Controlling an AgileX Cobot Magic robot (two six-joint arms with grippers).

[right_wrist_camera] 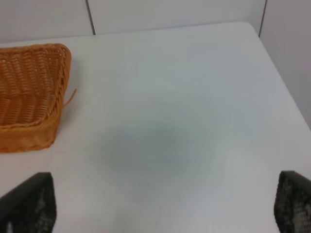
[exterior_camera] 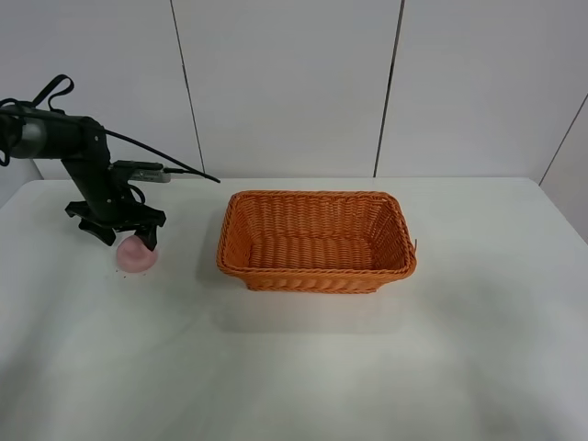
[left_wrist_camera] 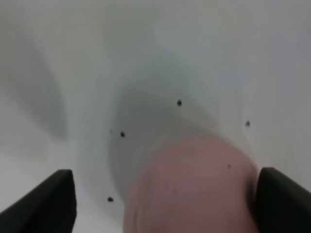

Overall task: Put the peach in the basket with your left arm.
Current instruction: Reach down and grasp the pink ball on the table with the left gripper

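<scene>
My left gripper grips the pale-pink peach by its rounded body (exterior_camera: 136,255) (left_wrist_camera: 190,194) next, to put the peach in the basket.
The pale-pink peach (exterior_camera: 136,256) lies on the white table at the left, well left of the orange wicker basket (exterior_camera: 317,276). My left gripper (exterior_camera: 127,239) hangs right over the peach, fingers spread. In the left wrist view the peach (left_wrist_camera: 194,189) sits between the two dark fingertips (left_wrist_camera: 53,199), close to one of them, with a wide gap to the other. The left gripper (left_wrist_camera: 165,204) is open. My right gripper (right_wrist_camera: 163,208) is open and empty over bare table, with the basket's corner (right_wrist_camera: 29,92) beside it. The right arm is out of the high view.
The basket is empty and stands mid-table. The white table (exterior_camera: 303,367) ends at a wall of grey panels (exterior_camera: 285,83). Black cables (exterior_camera: 165,156) trail from the left arm toward the wall.
</scene>
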